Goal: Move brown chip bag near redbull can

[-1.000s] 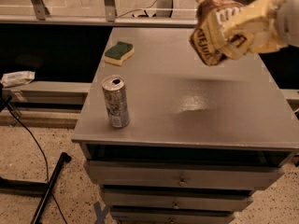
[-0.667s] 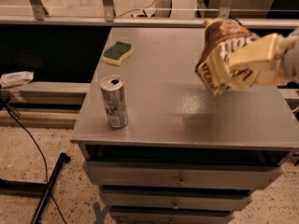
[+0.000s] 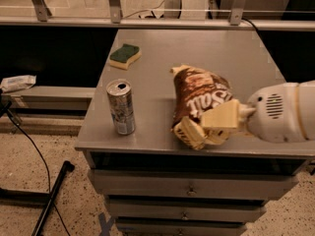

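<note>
The brown chip bag (image 3: pixel 199 102) should stay in my gripper until it is closer to the redbull can, because a wide gap on the cabinet top is between them.
The brown chip bag (image 3: pixel 199 102), cream-yellow and dark brown with large lettering, lies on the grey cabinet top (image 3: pixel 197 48) toward the front right. My gripper (image 3: pixel 216 124) comes in from the right and is shut on the bag's near end; its cream fingers (image 3: pixel 221 118) pinch the crinkled edge. The redbull can (image 3: pixel 120 106), slim and silver-blue with an open top, stands upright at the front left of the top, about a bag's width to the left of the bag.
A green-and-yellow sponge (image 3: pixel 124 55) lies at the back left of the cabinet top. Drawers (image 3: pixel 189 186) run below the front edge. A metal railing (image 3: pixel 147 21) crosses behind. A black cable and stand (image 3: pixel 49 195) lie on the floor at left.
My gripper has carried the chip bag down and to the left, from above the back right of the top to the surface near the front, closer to the can.
</note>
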Action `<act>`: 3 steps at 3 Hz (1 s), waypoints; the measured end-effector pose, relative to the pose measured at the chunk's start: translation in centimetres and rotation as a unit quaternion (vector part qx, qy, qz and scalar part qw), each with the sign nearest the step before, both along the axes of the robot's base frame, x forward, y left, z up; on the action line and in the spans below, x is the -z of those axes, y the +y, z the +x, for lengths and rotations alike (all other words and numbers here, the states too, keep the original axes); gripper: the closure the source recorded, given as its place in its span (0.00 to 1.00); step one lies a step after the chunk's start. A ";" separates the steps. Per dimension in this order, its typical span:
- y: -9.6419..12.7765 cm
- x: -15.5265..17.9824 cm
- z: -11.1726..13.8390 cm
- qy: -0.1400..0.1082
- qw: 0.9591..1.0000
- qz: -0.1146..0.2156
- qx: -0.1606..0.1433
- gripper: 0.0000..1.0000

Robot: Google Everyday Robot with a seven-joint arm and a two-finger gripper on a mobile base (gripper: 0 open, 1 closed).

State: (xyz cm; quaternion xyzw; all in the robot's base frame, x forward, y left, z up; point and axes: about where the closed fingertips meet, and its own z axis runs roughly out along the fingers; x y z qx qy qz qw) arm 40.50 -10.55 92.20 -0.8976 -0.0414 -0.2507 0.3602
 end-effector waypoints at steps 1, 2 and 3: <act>2.7 1.4 -1.0 0.003 1.000 -0.008 -0.026 1.00; 4.8 1.2 -1.0 0.002 0.999 -0.005 -0.035 1.00; 6.4 0.8 -0.4 0.004 0.999 -0.001 -0.032 0.97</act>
